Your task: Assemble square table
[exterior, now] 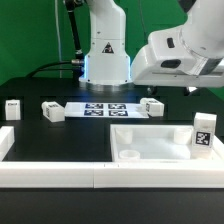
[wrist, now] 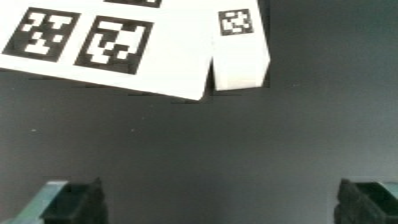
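Observation:
My gripper grabs the leg's tagged square body [exterior: 151,106] next, to fit the leg's round end into the white square panel [exterior: 150,142].
The white square panel [exterior: 150,142] lies rim-up at the front, on the exterior view's right. One tagged white leg [exterior: 203,135] stands upright at its right corner. Three more legs lie on the black table: one [exterior: 13,108] at the far left, one [exterior: 52,112] left of the marker board, and one [exterior: 151,106] against the board's right edge. That last leg also shows in the wrist view [wrist: 237,42]. My gripper [wrist: 217,206] hangs above bare table near it, jaws wide apart and empty. Its fingertips [wrist: 68,204] show dark at the frame's edge.
The marker board [exterior: 105,108] lies flat in the middle of the table and shows in the wrist view [wrist: 89,45]. A long low white rail [exterior: 60,172] runs along the front and up the left side. The robot base [exterior: 105,55] stands at the back.

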Action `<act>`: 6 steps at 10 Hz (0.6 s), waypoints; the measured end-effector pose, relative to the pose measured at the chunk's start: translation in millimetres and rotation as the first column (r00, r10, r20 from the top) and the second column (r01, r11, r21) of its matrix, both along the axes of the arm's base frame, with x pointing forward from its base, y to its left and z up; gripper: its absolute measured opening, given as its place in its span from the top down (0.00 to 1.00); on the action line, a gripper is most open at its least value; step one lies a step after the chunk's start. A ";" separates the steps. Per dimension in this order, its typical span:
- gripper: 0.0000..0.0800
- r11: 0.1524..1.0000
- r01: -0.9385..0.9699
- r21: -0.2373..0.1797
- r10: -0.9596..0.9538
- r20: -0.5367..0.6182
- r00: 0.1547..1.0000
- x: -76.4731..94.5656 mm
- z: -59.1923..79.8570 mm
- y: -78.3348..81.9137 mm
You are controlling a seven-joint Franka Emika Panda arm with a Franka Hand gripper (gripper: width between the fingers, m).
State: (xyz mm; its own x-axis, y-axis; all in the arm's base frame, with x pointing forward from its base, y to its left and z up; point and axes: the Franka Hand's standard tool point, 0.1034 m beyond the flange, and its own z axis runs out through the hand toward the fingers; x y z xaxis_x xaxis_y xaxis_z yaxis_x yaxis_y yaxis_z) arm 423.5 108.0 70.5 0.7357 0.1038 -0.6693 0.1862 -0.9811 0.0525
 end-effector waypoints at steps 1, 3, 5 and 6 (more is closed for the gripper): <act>0.19 1.000 0.001 0.000 -0.001 0.000 1.000 -0.1 -0.1 -0.3; 0.19 1.000 0.002 0.000 -0.002 -0.001 1.000 -0.1 -0.1 -0.8; 0.19 1.000 -0.002 0.007 0.002 -0.040 0.999 -23.4 -9.6 6.0; 0.19 1.000 0.002 0.001 -0.002 -0.048 0.999 -41.4 -21.7 10.5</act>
